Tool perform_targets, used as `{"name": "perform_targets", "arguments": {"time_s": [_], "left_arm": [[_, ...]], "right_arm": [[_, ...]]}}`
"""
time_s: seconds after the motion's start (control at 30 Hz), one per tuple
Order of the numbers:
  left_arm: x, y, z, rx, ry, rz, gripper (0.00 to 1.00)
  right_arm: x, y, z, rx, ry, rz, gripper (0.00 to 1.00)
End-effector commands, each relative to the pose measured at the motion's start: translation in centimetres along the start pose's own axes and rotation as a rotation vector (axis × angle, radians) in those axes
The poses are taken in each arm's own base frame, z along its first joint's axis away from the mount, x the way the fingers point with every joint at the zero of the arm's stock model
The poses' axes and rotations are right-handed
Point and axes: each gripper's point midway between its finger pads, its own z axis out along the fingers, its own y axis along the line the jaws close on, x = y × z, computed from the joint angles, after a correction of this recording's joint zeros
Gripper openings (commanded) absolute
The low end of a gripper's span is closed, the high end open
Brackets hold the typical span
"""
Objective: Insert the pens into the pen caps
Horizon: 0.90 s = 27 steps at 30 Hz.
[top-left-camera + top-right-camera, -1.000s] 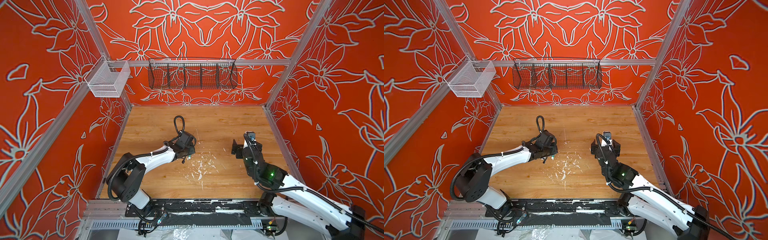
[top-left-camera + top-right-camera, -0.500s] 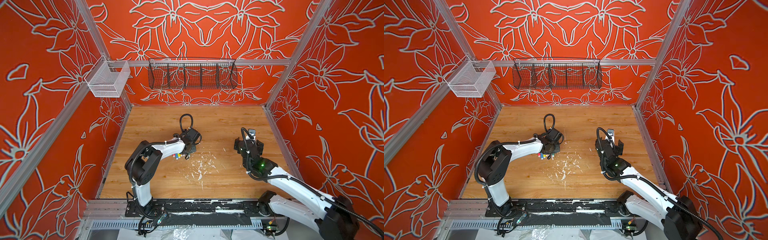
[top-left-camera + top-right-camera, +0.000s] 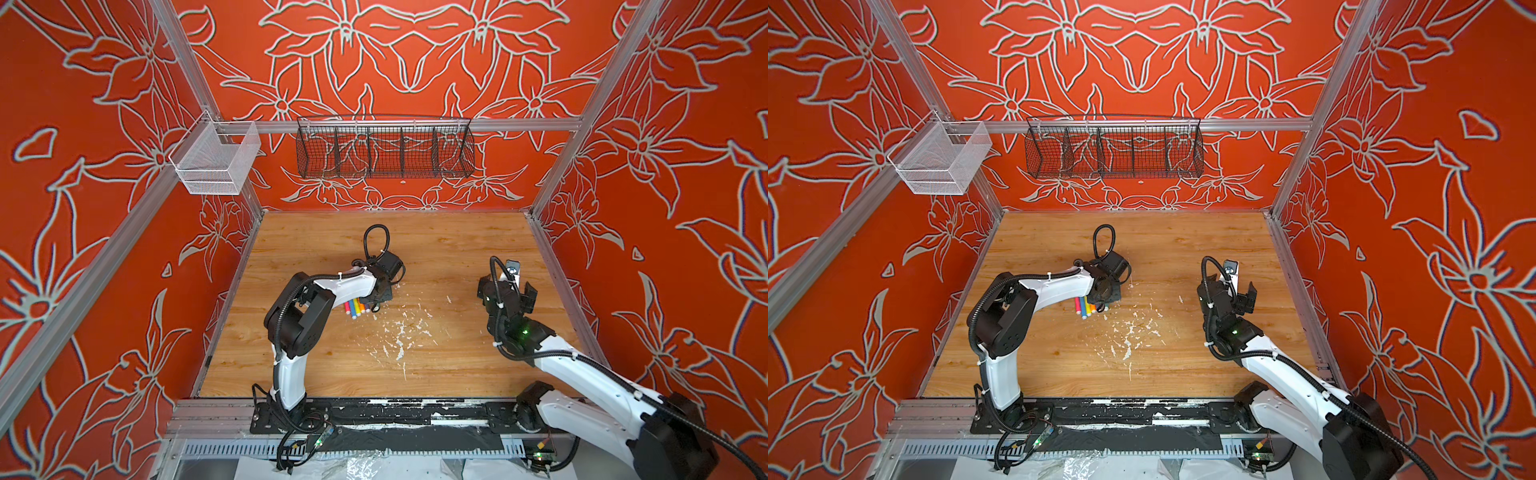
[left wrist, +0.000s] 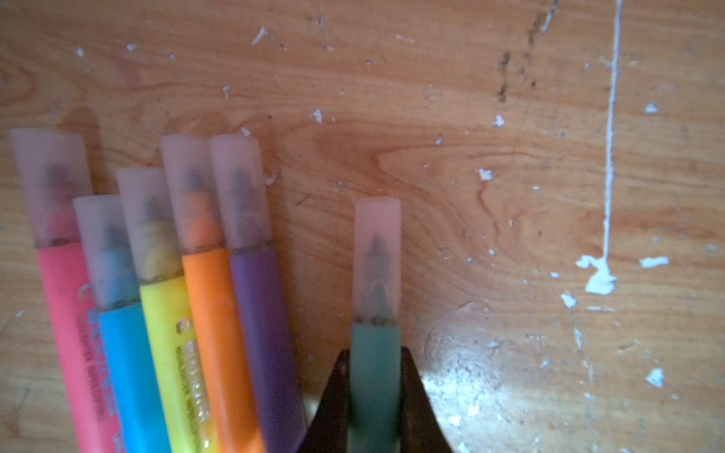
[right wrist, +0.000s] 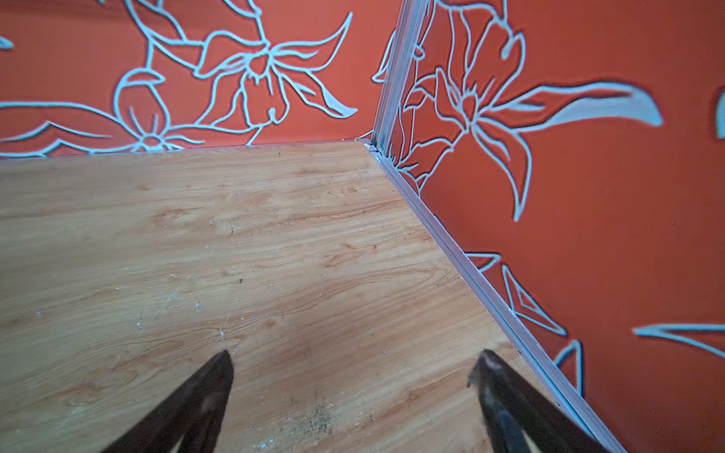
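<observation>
The green pen lies low over flat, empty wood beside the purple pen and would land there, so it is now time for my left gripper to release it.
Five pens, pink (image 4: 66,313), blue (image 4: 125,353), yellow (image 4: 168,333), orange (image 4: 214,313) and purple (image 4: 263,313), lie side by side on the table, each with a clear pen cap (image 4: 51,184) over its tip. In both top views this row of pens (image 3: 356,307) (image 3: 1086,307) shows just beside the left wrist. My left gripper (image 4: 374,353) (image 3: 376,306) (image 3: 1104,306) is shut on a green pen (image 4: 374,384), low over the wood to one side of the row. A clear cap (image 4: 377,255) sits on its tip. My right gripper (image 5: 355,361) (image 3: 507,286) (image 3: 1227,293) stands open and holds nothing.
White flecks of debris (image 3: 399,332) (image 4: 598,274) are scattered over the middle of the wooden table (image 3: 436,249). The right wall's metal rail (image 5: 490,290) runs close to the right gripper. A black wire basket (image 3: 384,147) and a white one (image 3: 216,160) hang on the walls.
The left arm's elbow swung right and its gripper shifted slightly back, uncovering the row of pens. The right arm's base link swung in to the left; its gripper stayed open.
</observation>
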Motion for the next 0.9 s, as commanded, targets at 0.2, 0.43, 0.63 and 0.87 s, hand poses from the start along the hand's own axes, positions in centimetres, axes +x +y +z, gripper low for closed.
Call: {"name": "perform_targets", "arguments": {"time_s": [0.2, 0.43, 0.63, 0.87], "left_arm": [[-1.8, -0.1, -2.9, 0.043, -0.084, 0.082, 0.27], [-3.4, 0.0, -6.2, 0.107, -0.206, 0.130, 0.39], [-4.8, 2.1, -10.7, 0.141, -0.397, 0.115, 0.46], [-6.2, 13.1, -16.6, -0.149, -0.752, -0.113, 0.75]], "right_arm": [[-0.3, -1.8, 3.2, 0.163, -0.030, -0.062, 0.98], [1.4, -2.7, 7.3, 0.330, -0.010, -0.158, 0.98], [4.0, 0.1, 10.8, 0.171, 0.085, -0.216, 0.98], [4.9, 1.1, 10.8, -0.019, 0.101, -0.174, 0.98]]}}
